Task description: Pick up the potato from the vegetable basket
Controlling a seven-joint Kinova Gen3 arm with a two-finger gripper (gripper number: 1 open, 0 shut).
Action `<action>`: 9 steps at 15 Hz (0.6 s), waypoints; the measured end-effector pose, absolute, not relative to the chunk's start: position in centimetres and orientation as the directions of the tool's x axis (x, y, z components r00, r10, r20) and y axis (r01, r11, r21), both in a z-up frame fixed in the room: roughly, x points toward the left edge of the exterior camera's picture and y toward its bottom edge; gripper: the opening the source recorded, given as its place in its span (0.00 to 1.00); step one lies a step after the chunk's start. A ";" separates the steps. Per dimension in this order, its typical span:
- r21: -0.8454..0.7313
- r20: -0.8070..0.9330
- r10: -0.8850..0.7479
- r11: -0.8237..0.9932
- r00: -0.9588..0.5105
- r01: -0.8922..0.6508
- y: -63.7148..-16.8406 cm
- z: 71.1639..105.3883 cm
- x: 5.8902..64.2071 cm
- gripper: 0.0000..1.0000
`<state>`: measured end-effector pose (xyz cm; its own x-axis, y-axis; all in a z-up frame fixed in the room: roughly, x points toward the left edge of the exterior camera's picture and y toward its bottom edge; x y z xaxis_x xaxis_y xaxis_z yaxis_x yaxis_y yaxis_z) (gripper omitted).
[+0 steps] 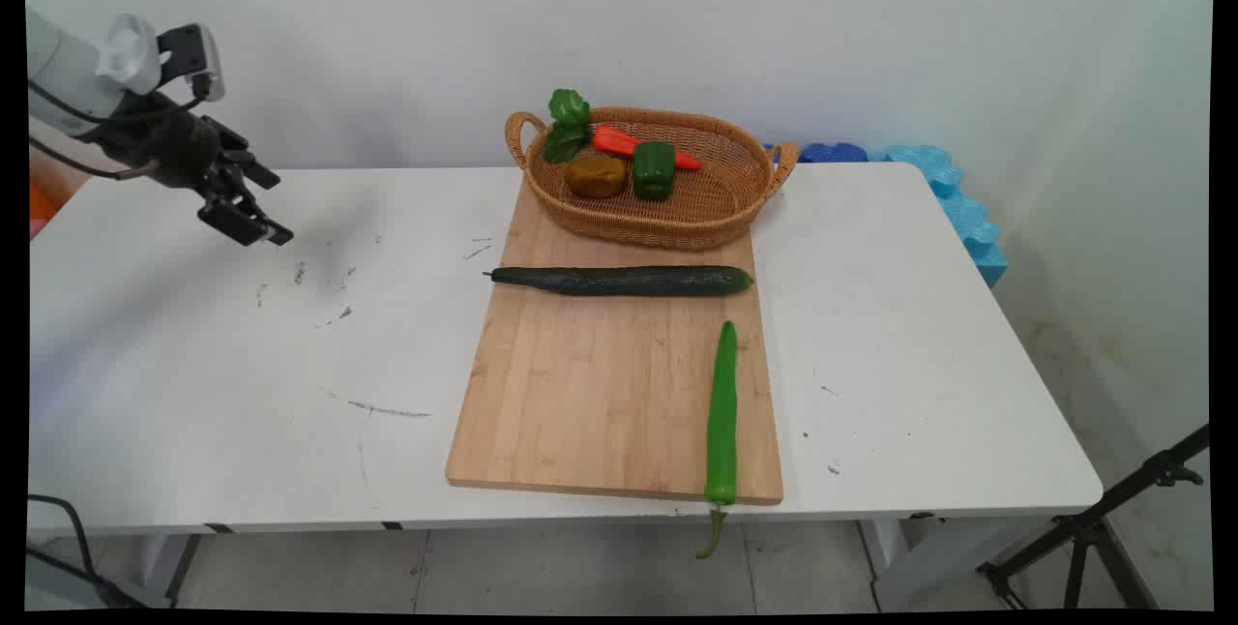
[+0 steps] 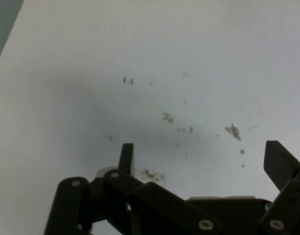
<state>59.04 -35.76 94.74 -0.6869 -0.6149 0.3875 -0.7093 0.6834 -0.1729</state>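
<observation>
I need to grab the yellow-brown potato by its rounded long sides next, to lift it out of the wicker basket [image 1: 696, 212].
My black gripper [image 1: 263, 211] hangs open over the table's far left, above bare, scuffed table top, holding nothing. In the hand view its two fingers [image 2: 126, 155] stand wide apart over the white table [image 2: 189, 58] with dark scuff marks between them. Well to the right lies a wooden cutting board [image 1: 600, 393]. A long dark cucumber [image 1: 624, 280] lies across the board's far part. A long green chili pepper [image 1: 722, 412] lies along its right edge, stem hanging over the table's front.
A wicker basket [image 1: 716, 209] stands at the board's far end with a carrot [image 1: 633, 145], a green bell pepper [image 1: 654, 169], a brown potato [image 1: 596, 174] and a leafy green [image 1: 569, 122]. Blue foam [image 1: 957, 204] sits off the table's far right corner. A tripod [image 1: 1103, 528] stands at lower right.
</observation>
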 end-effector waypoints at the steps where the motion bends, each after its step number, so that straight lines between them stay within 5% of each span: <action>1: -0.174 0.383 -0.609 0.691 -0.695 -0.702 -36.2 94.8 58.5 1.00; 9: -0.202 0.363 -0.520 0.767 -0.773 -0.610 -40.7 94.6 53.0 1.00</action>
<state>52.96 -40.70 94.63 -0.7735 -0.5199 0.3626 -0.6097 0.7665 -0.2017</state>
